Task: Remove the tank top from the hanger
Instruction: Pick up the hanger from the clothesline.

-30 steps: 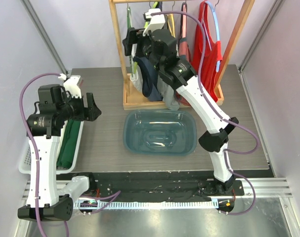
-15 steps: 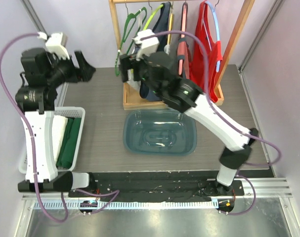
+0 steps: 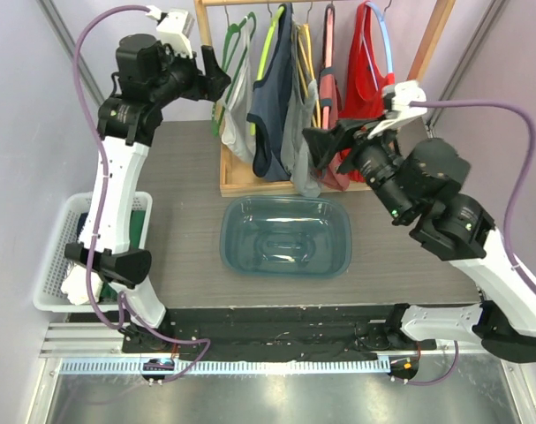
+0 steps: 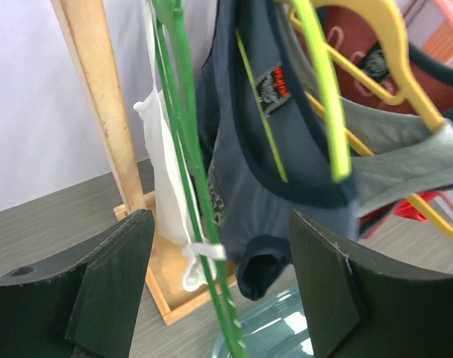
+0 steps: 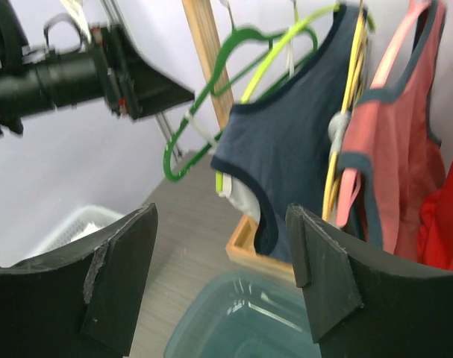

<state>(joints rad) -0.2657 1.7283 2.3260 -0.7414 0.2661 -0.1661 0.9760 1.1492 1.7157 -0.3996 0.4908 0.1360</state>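
Note:
My left gripper grabs the green hanger by its near end next, so its far end stays free for my right gripper to remove the tank top.
Several tank tops hang on hangers from the wooden rack (image 3: 213, 106): white on a green hanger (image 3: 235, 97), navy (image 3: 272, 106) on a lime hanger, then grey, pink and red (image 3: 365, 79). My left gripper (image 3: 215, 78) is open, high at the rack's left end. In the left wrist view the green hanger (image 4: 187, 171) and the white top (image 4: 163, 186) lie between its fingers (image 4: 220, 276) without touching, with the navy top (image 4: 248, 171) behind. My right gripper (image 3: 325, 141) is open and empty in front of the rack, facing the navy top (image 5: 301, 142).
A teal plastic tub (image 3: 285, 237) sits on the table in front of the rack's wooden base (image 3: 250, 184). A white basket (image 3: 51, 278) with folded clothes stands at the left edge. The left arm's upright link rises beside the basket.
My left arm has swung up from beside the basket to the rack's left end. My right arm has drawn back from the hangers to the right.

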